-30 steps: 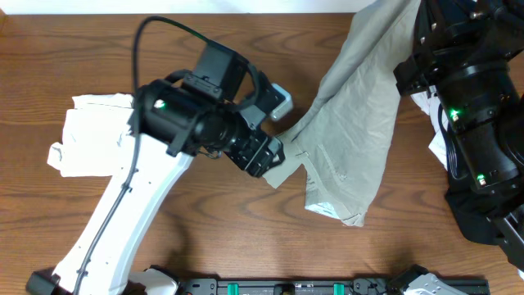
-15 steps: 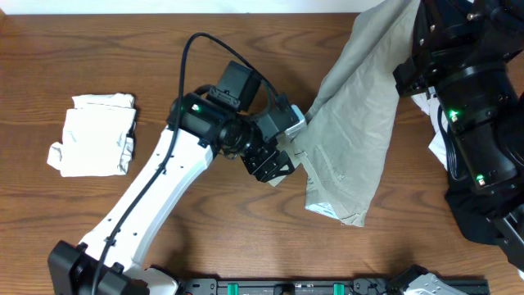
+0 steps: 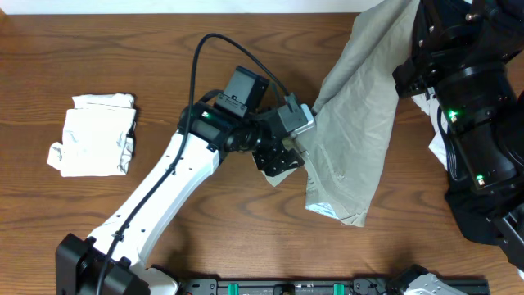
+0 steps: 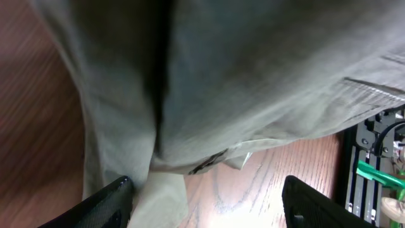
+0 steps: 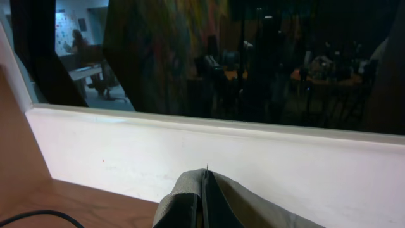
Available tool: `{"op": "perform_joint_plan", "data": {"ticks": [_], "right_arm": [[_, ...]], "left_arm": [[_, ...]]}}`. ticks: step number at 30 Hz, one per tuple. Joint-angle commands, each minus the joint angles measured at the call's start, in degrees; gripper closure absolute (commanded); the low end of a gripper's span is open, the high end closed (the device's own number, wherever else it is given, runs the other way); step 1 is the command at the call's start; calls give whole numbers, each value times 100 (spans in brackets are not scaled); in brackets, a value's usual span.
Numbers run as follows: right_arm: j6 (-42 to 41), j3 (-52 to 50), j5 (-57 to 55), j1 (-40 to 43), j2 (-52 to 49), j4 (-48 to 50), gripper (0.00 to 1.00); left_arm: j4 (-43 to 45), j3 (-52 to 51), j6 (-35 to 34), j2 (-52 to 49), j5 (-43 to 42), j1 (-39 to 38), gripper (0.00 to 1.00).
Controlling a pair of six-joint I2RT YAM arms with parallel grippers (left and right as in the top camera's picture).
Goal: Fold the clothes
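Note:
My left gripper grabs the grey-green garment [image 3: 352, 123] by its low hanging edge next, away from my right gripper, to spread it for folding.
A grey-green garment [image 3: 352, 123] hangs from the top right down onto the wooden table, with its lower hem lying at the centre right. My right gripper [image 5: 205, 196] is shut on the garment's top edge [image 5: 190, 206] and holds it raised near the back wall. My left gripper [image 3: 283, 154] is open at the garment's left edge, low over the table. In the left wrist view the garment [image 4: 221, 76] fills the frame, and a flap lies by the left finger of the spread jaws [image 4: 205, 206].
A folded white cloth [image 3: 94, 135] lies at the left of the table. The bulky black right arm [image 3: 475, 106] fills the right side, with some white fabric [image 3: 426, 102] beneath it. A black rail [image 3: 327, 287] runs along the front edge.
My left arm has swung right and away from the white cloth, bringing its gripper to the garment's left edge. The right arm and the hanging garment have stayed still.

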State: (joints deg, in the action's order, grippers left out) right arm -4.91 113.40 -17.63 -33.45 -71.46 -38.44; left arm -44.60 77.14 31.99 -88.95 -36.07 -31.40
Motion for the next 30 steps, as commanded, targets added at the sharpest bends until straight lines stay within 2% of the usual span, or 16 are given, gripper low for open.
{"op": "perform_joint_plan", "data": {"ticks": [1, 8, 17, 30], "right_arm": [[-81, 59, -42, 81, 81, 42, 99], [-81, 59, -42, 81, 79, 9, 99], [-81, 59, -37, 81, 79, 0, 99], [-83, 59, -35, 81, 79, -15, 99]], "left_arm": [[-22, -35, 76, -98, -96, -98, 24], [-52, -35, 50, -96, -101, -118, 25], [-461, -33, -339, -96, -105, -120, 25], [-87, -33, -358, -179, -400, -160, 25]]}}
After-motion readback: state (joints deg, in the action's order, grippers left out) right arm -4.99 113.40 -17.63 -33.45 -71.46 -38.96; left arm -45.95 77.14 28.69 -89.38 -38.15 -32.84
